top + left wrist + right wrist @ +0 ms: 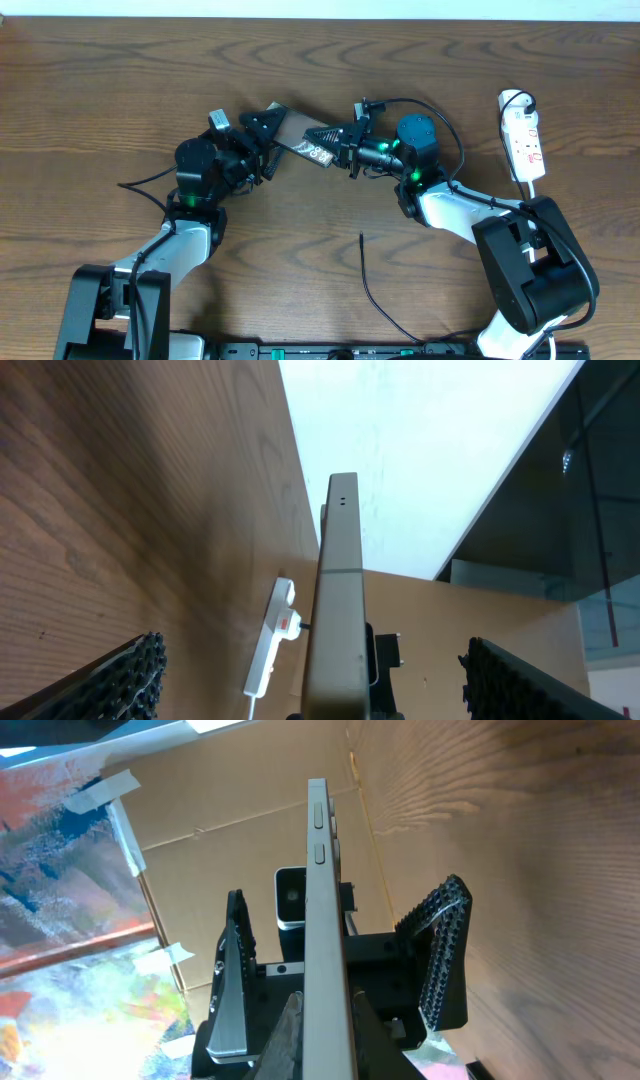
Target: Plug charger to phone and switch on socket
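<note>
My left gripper should next grab the phone's side opposite my right gripper, across both sides of the phone. The phone's lettered end stays free to plug the charger (365,275).
The phone (305,143) is held off the table between my two grippers, edge-on in both wrist views. My right gripper (345,142) is shut on it; its two fingers (325,1025) press both faces of the phone (325,900). My left gripper (262,130) is open at the phone's other end. Its padded fingers (312,652) stand wide apart on either side of the phone (338,590) without touching it. The charger (365,275) lies loose on the table in front, with its plug tip near the middle. The socket (522,135) lies at the far right and also shows in the left wrist view (272,645).
The wooden table (120,90) carries the socket's white cord (530,190), which runs toward the right arm's base. Thick black arm cables loop behind the right wrist (440,120). Cardboard and a painted sheet (70,870) show beyond the table's edge.
</note>
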Controlling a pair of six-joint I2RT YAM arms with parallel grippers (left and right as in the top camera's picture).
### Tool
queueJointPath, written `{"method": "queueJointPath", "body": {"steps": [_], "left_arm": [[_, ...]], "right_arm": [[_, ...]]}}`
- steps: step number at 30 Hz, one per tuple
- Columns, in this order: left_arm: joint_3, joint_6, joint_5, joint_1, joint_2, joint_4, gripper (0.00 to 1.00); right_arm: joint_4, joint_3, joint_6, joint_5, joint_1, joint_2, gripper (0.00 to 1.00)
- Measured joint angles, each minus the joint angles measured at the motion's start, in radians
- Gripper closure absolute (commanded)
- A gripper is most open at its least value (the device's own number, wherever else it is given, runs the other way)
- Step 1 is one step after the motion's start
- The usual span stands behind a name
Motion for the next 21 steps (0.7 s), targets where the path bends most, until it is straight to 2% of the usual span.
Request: {"method": "queueJointPath", "body": {"steps": [21], "left_arm": [[0.0,-0.004,-0.004,0.0,0.0,-0.022,0.06]], "right_arm": [[0.0,0.0,-0.03,-0.008,0.026,0.0,0.99]]}}
